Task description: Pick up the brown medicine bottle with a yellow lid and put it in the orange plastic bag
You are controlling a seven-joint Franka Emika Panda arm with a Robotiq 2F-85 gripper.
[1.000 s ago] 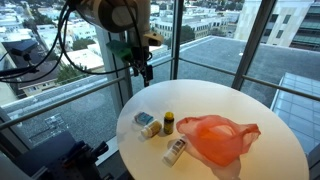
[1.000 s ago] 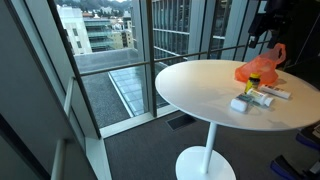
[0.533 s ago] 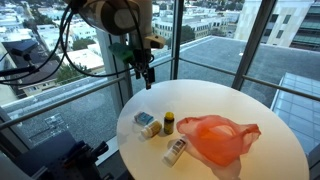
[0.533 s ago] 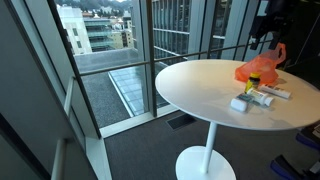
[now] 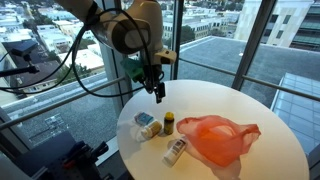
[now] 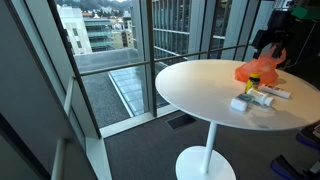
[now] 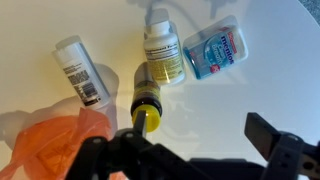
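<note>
My gripper should next grab the brown bottle upright from above by its yellow-lid end, so its base can go into the orange bag [image 5: 218,138].
The brown medicine bottle with a yellow lid [image 5: 168,122] stands upright on the round white table, just left of the orange plastic bag [image 5: 218,138]. In the wrist view the bottle [image 7: 148,104] is seen from above, with the bag [image 7: 48,146] at lower left. My gripper [image 5: 158,92] hangs above the table, behind and above the bottle. It is open and empty [image 7: 200,133], and its left finger is near the yellow lid. In an exterior view the bag [image 6: 258,69] shows at the table's far side, below the gripper [image 6: 270,42].
A white bottle with a yellow label [image 7: 163,56], a blue and white package [image 7: 215,50] and a white bottle lying down [image 7: 82,70] surround the brown bottle. The table [image 5: 270,150] stands next to glass window walls with a railing.
The gripper has moved down and in over the table, closer to the bottles. The objects have not moved.
</note>
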